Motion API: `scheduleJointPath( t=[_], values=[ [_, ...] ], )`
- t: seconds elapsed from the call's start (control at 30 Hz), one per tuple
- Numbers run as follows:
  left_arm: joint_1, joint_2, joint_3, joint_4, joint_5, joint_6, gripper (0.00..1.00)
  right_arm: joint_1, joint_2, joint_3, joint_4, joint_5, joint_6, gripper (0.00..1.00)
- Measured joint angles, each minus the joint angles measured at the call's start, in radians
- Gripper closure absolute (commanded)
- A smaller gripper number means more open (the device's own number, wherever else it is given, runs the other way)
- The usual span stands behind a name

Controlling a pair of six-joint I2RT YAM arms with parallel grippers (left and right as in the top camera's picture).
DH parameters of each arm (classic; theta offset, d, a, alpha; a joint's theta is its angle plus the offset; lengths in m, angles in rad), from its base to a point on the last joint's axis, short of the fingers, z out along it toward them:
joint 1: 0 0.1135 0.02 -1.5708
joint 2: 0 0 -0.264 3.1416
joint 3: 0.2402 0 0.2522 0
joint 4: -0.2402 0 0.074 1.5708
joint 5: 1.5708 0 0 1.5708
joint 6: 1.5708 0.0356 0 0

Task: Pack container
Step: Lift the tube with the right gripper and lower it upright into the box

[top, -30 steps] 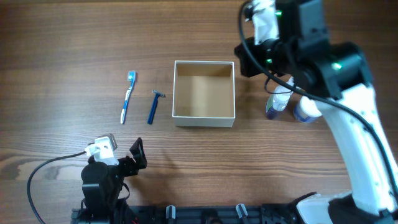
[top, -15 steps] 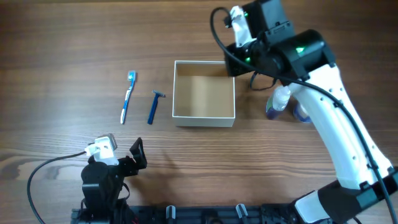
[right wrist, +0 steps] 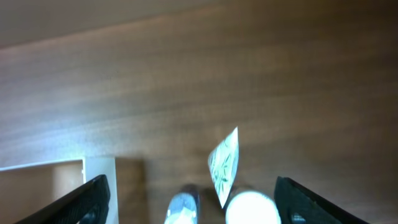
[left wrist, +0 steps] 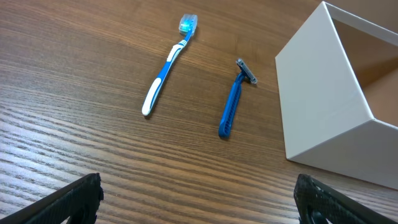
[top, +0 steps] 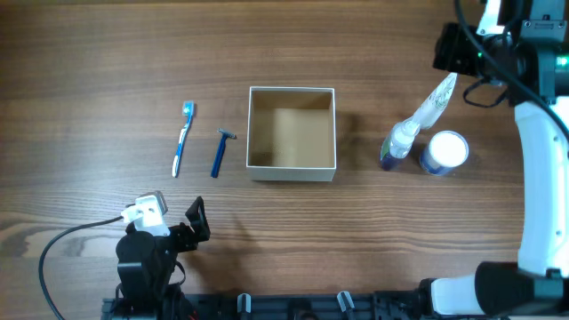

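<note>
My right gripper grabs the white tube by its flat end [top: 449, 83] next, leaving its cap end free to stand in the container [top: 292, 167].
The container [top: 292, 167], a square white-walled box with a tan inside, stands mid-table with nothing showing in it; its wall [left wrist: 323, 106] fills the right of the left wrist view. A blue toothbrush [top: 182, 140] and a blue razor [top: 218, 153] lie to its left. To its right are a purple bottle [top: 397, 148], a white-lidded jar [top: 444, 151] and a white tube [top: 435, 96] slanting above the bottle. My right gripper [top: 452, 52] hangs open above these, nothing between its spread fingers. My left gripper [left wrist: 202, 205] is open near the front edge.
The left arm's base [top: 147, 258] and cable sit at the table's front left. The right arm [top: 538, 178] runs down the right side. The toothbrush [left wrist: 166, 68] and razor [left wrist: 235, 99] lie ahead of the left gripper on bare wood.
The right gripper, empty near the container's far right corner, swung right. The tube is now in view, slanting beside the bottle. The left arm stayed still.
</note>
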Motion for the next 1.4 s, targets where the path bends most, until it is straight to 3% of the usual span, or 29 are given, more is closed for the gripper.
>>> scheduleJointPath(
  t=[0.23, 0.37, 0.43, 0.5, 0.6, 0.63, 1.03, 1.4],
  values=[
    [0.000, 0.000, 0.000, 0.000, 0.000, 0.000, 0.00, -0.006, 0.119, -0.013, -0.073, 0.008, 0.076, 0.14],
    [0.000, 0.000, 0.000, 0.000, 0.000, 0.000, 0.00, -0.006, 0.203, -0.014, -0.086, 0.065, 0.143, 0.21],
    [0.000, 0.000, 0.000, 0.000, 0.000, 0.000, 0.00, -0.006, 0.239, -0.016, -0.097, 0.094, 0.174, 0.29],
    [0.000, 0.000, 0.000, 0.000, 0.000, 0.000, 0.00, -0.006, 0.262, -0.019, -0.100, 0.109, 0.193, 0.48],
    [0.000, 0.000, 0.000, 0.000, 0.000, 0.000, 0.00, -0.006, 0.284, -0.020, -0.100, 0.122, 0.210, 0.92],
    [0.000, 0.000, 0.000, 0.000, 0.000, 0.000, 0.00, -0.006, 0.287, -0.021, -0.100, 0.124, 0.212, 0.96],
    [0.000, 0.000, 0.000, 0.000, 0.000, 0.000, 0.00, -0.006, 0.259, -0.037, -0.055, 0.135, 0.221, 0.96],
    [0.000, 0.000, 0.000, 0.000, 0.000, 0.000, 0.00, 0.020, -0.073, -0.045, 0.057, 0.016, 0.122, 0.96]
  ],
)
